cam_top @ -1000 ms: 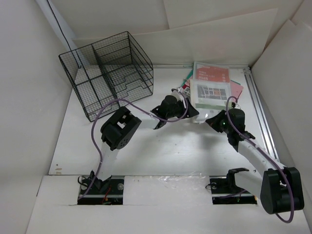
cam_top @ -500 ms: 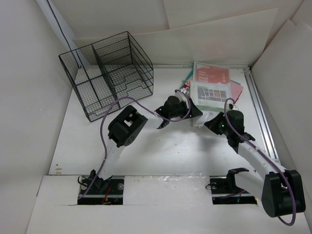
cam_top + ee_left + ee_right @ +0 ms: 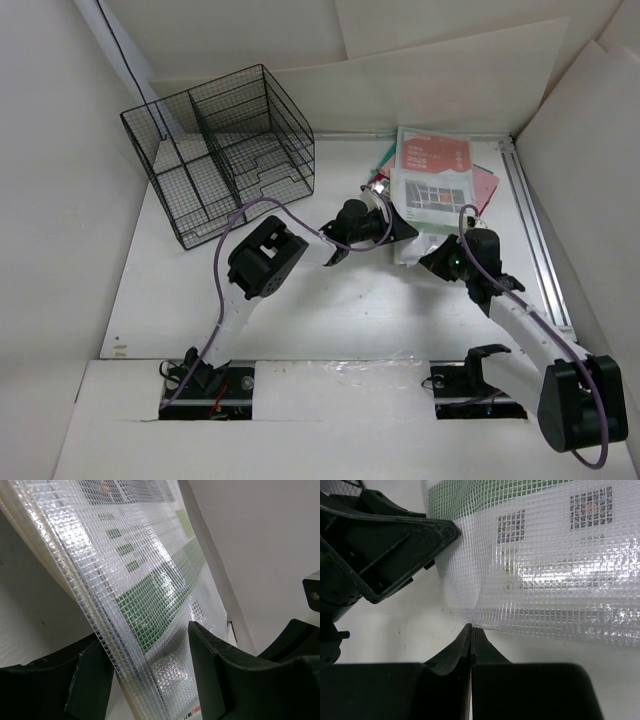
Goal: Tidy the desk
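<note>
The pouch's layered edge is between my left gripper's fingers, so they would hold it if they closed now.
The desk [image 3: 330, 300] is a white tabletop. At its back right lies a clear mesh pouch [image 3: 432, 190] with printed sheets inside, on top of other papers. My left gripper [image 3: 398, 232] is open at the pouch's near-left edge. In the left wrist view the layered pouch edge [image 3: 125, 605] stands between the fingers [image 3: 215, 670], with the left gripper [image 3: 147, 635] astride it. My right gripper [image 3: 432, 262] is shut and pinches the pouch's near edge. Its tip is above the desk [image 3: 395, 630] right at the pouch's [image 3: 545, 570] near edge.
A black wire organizer [image 3: 220, 160] with several compartments stands at the back left. Under the pouch lie a red-covered booklet [image 3: 435, 150] and a pink folder [image 3: 487, 185], with a green pen [image 3: 385, 155] beside them. A metal rail [image 3: 535, 230] runs along the right edge. White boards wall the desk.
My left arm has reached further right, bringing its jaws onto the pouch's edge. The right gripper has shifted slightly nearer and stays shut.
</note>
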`<state>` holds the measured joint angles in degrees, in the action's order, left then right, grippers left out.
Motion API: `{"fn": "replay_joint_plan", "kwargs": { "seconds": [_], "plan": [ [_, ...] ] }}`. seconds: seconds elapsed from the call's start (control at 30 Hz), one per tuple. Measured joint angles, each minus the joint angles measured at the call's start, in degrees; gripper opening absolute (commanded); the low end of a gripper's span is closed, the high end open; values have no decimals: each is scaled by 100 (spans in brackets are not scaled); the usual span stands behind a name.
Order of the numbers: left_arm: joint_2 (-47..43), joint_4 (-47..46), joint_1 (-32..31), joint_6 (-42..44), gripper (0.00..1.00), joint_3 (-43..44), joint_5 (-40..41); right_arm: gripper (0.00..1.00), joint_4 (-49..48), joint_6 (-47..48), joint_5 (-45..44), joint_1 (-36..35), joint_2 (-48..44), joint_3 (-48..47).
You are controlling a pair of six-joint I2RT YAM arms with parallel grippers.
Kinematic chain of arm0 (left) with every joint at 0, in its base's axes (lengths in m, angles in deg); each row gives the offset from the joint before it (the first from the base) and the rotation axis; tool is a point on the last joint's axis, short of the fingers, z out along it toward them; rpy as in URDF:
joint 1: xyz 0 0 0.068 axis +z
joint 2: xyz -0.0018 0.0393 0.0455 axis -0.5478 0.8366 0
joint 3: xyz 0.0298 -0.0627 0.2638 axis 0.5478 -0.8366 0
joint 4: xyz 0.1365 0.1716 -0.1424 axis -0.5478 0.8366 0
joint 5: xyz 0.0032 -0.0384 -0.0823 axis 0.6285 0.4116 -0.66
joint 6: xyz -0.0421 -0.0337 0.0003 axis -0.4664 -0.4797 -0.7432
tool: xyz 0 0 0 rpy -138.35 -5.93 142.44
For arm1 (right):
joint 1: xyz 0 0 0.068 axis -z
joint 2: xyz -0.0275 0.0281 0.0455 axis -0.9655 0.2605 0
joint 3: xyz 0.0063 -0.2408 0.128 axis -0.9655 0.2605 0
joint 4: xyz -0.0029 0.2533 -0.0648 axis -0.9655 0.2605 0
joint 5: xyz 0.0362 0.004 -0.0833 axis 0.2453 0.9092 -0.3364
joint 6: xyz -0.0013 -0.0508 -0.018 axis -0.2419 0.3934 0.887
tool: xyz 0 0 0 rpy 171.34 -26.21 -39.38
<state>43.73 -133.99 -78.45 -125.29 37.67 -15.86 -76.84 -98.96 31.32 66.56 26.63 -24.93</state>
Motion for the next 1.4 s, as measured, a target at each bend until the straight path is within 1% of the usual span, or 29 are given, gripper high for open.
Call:
{"fn": "replay_joint_plan", "kwargs": {
  "seconds": [0.03, 0.1, 0.17, 0.2, 0.27, 0.4, 0.43, 0.5, 0.53, 0.57, 0.6, 0.63, 0.67, 0.7, 0.77, 0.8, 0.87, 0.9, 0.97, 1.17, 1.4],
  "plan": [
    [33, 0, 2, -17, 52, 11, -7, 0, 13, 15, 17, 0, 85, 0],
    [72, 2, 4, -50, 57, 17, -37, 0, 33, 37, 35, -2, 188, 0],
    [90, -2, 4, -72, 60, 22, -68, 0, 35, 63, 50, -9, 210, 0],
    [98, -31, 4, -79, 60, 28, -90, 0, 33, 81, 59, -13, 216, 0],
    [129, -85, 4, -120, 56, 52, -131, 0, 31, 114, 74, -52, 260, -4],
    [256, -256, 22, -271, 24, 109, -232, 0, 35, 151, 85, -166, 393, -7],
    [308, -317, 33, -302, 13, 122, -269, 0, 35, 157, 83, -186, 413, -7],
    [369, -426, 39, -402, 3, 133, -334, 0, 37, 170, 94, -192, 439, -7],
    [376, -435, 35, -424, 0, 133, -354, 0, 44, 184, 98, -195, 442, -7],
    [376, -439, 31, -431, 0, 133, -361, 0, 55, 188, 103, -199, 442, -7],
    [376, -442, 31, -431, 0, 131, -367, 5, 70, 190, 103, -208, 435, -7],
    [376, -442, 31, -431, 0, 127, -367, 13, 101, 192, 96, -216, 422, -7],
    [372, -448, 28, -413, 0, 94, -356, 34, 129, 201, 94, -221, 398, -7],
    [354, -455, 28, -387, 0, 39, -326, 46, 195, 225, 105, -227, 348, -7],
    [293, -446, 28, -310, 0, -120, -271, 64, 330, 280, 103, -254, 201, -22],
    [234, -420, 28, -262, 0, -227, -249, 77, 426, 302, 76, -262, 109, -52],
    [37, -284, 28, -144, 0, -468, -225, 87, 625, 372, 24, -264, -118, -168],
    [-96, -210, 31, -79, 0, -575, -208, 94, 699, 400, 2, -262, -243, -232],
    [-420, -31, 28, 61, 0, -785, -173, 99, 855, 433, -83, -262, -557, -361],
    [-1676, 538, 26, 509, 0, -1200, 28, 99, 1158, 461, -417, -302, -1493, -684],
    [-2771, 968, 175, 785, 0, -1244, 39, 99, 1384, 463, -883, -302, -1908, -935]
  ]
}}
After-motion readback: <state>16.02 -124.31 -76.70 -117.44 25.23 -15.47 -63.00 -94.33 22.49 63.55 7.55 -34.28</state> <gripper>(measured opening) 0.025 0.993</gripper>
